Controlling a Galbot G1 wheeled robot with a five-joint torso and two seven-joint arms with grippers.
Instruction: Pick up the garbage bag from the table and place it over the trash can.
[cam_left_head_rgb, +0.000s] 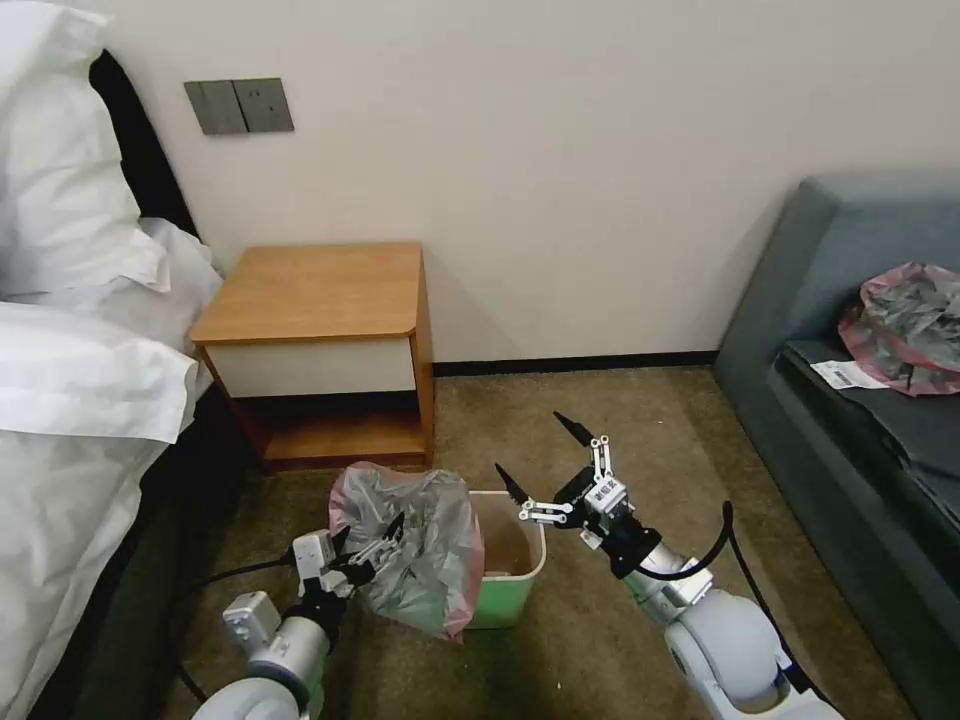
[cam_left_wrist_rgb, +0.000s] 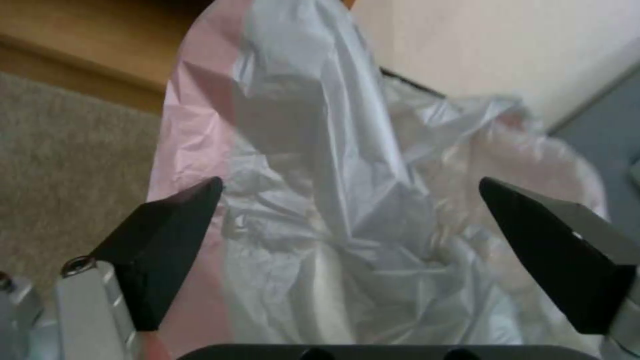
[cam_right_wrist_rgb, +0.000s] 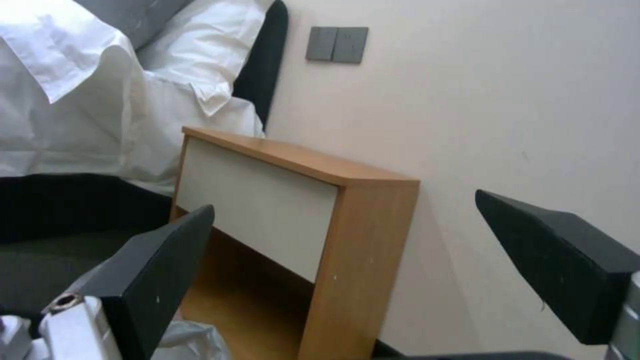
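Observation:
My right gripper will next take hold of the garbage bag by its pink rim (cam_left_head_rgb: 473, 578), where a loose edge hangs free, because the grey plastic (cam_left_head_rgb: 422, 542) hangs slack and bunched.
The garbage bag (cam_left_head_rgb: 420, 555), wrinkly grey plastic with a pink rim, hangs bunched over the left side of the green trash can (cam_left_head_rgb: 502, 606) on the carpet. My left gripper (cam_left_head_rgb: 370, 537) is at the bag's left side, open, the plastic lying between and beyond its black fingers. The left wrist view shows the bag (cam_left_wrist_rgb: 333, 210) spread before the left gripper (cam_left_wrist_rgb: 350, 182). My right gripper (cam_left_head_rgb: 530, 446) hovers open above the can's far right rim, holding nothing. The table (cam_left_head_rgb: 312, 290) stands behind the can with a bare top. From the right wrist, the right gripper (cam_right_wrist_rgb: 345, 202) faces the table (cam_right_wrist_rgb: 300, 162).
A bed with white bedding (cam_left_head_rgb: 70, 370) fills the left side. A grey-blue sofa (cam_left_head_rgb: 850, 420) at the right carries a second grey-and-pink bag (cam_left_head_rgb: 908, 325) and a paper label (cam_left_head_rgb: 846, 375). Open carpet lies between the can and the sofa.

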